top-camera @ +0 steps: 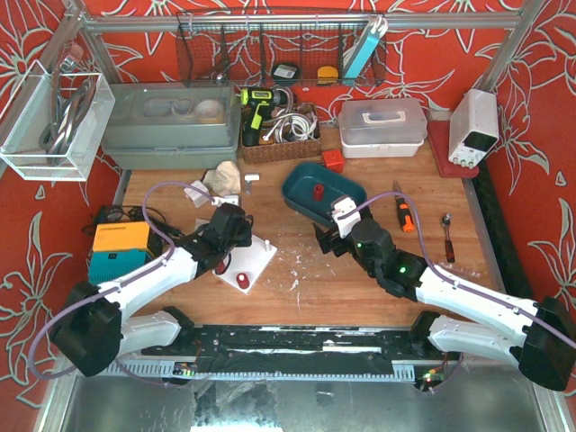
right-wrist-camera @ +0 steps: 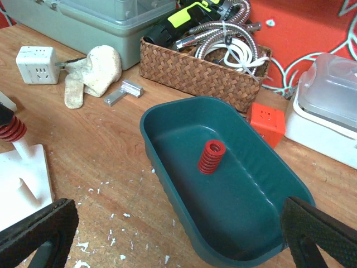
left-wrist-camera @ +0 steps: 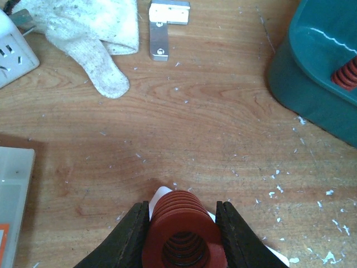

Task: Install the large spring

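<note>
My left gripper is ready to open: the white post (right-wrist-camera: 22,148) is lined up under the large red spring's lower end, so the spring would end up on the post.
The large red spring (left-wrist-camera: 181,229) sits between my left gripper's (left-wrist-camera: 183,237) black fingers (left-wrist-camera: 129,237), which close on its sides. It is over a corner of the white base plate (top-camera: 259,261). In the right wrist view the spring (right-wrist-camera: 11,128) is at the top of a white post (right-wrist-camera: 22,148) on that plate. My left gripper (top-camera: 236,232) hides the spring in the top view. A smaller red spring (right-wrist-camera: 211,157) stands upright in the teal tray (right-wrist-camera: 167,184). My right gripper (right-wrist-camera: 178,245) is open and empty, just short of the tray's near rim.
A white glove (left-wrist-camera: 95,39), a metal bracket (left-wrist-camera: 162,28) and a white socket block (left-wrist-camera: 14,47) lie beyond the left gripper. A wicker basket (right-wrist-camera: 206,70) and an orange cube (right-wrist-camera: 266,121) stand behind the tray. A screwdriver (top-camera: 403,211) and spoon (top-camera: 447,236) lie right.
</note>
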{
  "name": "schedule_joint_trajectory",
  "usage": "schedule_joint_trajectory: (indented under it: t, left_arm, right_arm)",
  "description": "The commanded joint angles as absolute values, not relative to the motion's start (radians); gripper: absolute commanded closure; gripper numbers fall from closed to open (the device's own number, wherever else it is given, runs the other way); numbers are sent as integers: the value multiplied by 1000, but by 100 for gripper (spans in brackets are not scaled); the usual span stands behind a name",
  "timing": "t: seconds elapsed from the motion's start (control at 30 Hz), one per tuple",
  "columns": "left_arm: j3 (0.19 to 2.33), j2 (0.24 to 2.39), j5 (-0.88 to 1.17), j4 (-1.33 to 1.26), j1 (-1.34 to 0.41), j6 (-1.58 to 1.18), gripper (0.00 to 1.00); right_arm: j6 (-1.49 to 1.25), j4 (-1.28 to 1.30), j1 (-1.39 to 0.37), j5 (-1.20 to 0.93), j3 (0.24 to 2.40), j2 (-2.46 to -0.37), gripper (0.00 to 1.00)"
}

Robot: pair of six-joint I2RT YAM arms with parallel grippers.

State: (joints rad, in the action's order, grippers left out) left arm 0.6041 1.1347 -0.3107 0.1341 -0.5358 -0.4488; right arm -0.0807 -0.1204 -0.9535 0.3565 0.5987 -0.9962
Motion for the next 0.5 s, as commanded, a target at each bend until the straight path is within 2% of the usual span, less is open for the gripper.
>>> schedule_joint_trajectory:
  t: [0.0,0.2,0.3,0.47]
  left_arm:
    - [626,1168,-322,78,-529,-437,82]
    - [627,1196,-322,69,-529,-436,75]
    - [628,1201,-318,70,-529,-437,65]
    - [626,1203,-310,69,-528,-443,55]
  right_arm:
    - [-66,-143,-950,341,586,-992,1]
    - [-65,-140,-949,348,590,-1010,1]
    - [-64,-133,-949,347,600,-1029,1]
    - [-62,-132,-948,351,601,-1040,1]
